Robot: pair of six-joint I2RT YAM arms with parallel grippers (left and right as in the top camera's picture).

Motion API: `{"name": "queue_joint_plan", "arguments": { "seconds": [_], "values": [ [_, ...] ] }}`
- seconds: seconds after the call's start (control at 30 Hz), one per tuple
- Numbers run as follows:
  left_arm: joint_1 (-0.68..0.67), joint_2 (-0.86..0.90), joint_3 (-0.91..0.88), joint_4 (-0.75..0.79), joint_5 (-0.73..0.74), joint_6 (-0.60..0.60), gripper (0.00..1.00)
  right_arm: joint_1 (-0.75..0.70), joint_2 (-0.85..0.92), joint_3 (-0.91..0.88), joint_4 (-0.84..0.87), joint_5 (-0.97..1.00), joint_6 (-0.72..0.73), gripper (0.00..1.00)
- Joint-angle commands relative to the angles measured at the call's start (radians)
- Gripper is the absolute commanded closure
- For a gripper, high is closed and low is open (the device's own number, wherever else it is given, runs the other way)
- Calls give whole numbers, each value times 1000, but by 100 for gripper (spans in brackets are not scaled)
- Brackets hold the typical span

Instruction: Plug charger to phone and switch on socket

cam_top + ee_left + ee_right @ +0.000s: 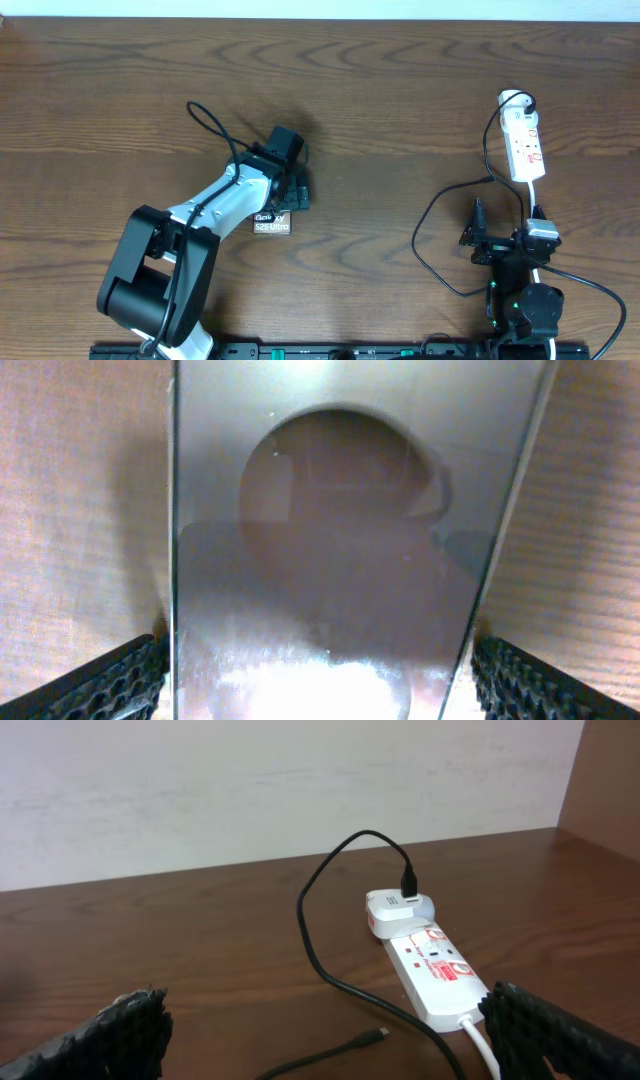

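Observation:
The left gripper should grab the phone (272, 224) by its two long edges next, so the end with the "Galaxy" letters stays free for the handover to the right gripper.
The phone (272, 224), a shiny grey-brown slab with white "Galaxy" lettering, lies on the table left of centre. It fills the left wrist view (320, 510), showing its large round mark. My left gripper (292, 192) reaches down over it, and in the left wrist view (318, 652) its open pads sit just outside the phone's two long edges. The white socket strip (525, 145) lies at the far right, also seen in the right wrist view (440, 970). The black charger cable (310, 920) runs from a white adapter (395, 910) on the strip. Its plug tip (380, 1034) lies loose on the table. My right gripper (325, 1020) is open and empty, short of the tip.
The charger cable makes a wide loop (430, 215) on the table left of the right arm. The strip's white cord (480, 1040) runs back toward the right arm. A pale wall stands behind the table's far edge.

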Motion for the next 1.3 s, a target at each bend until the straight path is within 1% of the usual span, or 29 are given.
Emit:
{"name": "queue_joint_plan", "arguments": {
  "seconds": [0.0, 0.07, 0.13, 0.17, 0.27, 0.33, 0.43, 1.27],
  "values": [
    [2, 49, -39, -52, 81, -117, 2, 10, -5, -1, -3, -3, -13, 1],
    [2, 49, -38, -50, 77, -122, 2, 10, -5, -1, -3, -3, -13, 1],
    [2, 49, -37, -47, 24, -118, 2, 10, -5, -1, -3, -3, -13, 1],
    [2, 49, -37, -41, -2, -98, 2, 10, -5, -1, -3, -3, -13, 1],
    [2, 49, -37, 1, -71, 26, 2, 10, -5, -1, -3, -3, -13, 1],
    [2, 49, -37, 33, -79, 106, 2, 10, -5, -1, -3, -3, -13, 1],
    [2, 49, -37, 72, -79, 173, 2, 10, -5, -1, -3, -3, -13, 1],
    [2, 50, -38, 97, -79, 175, 2, 10, -5, -1, -3, -3, -13, 1]
  ]
}}
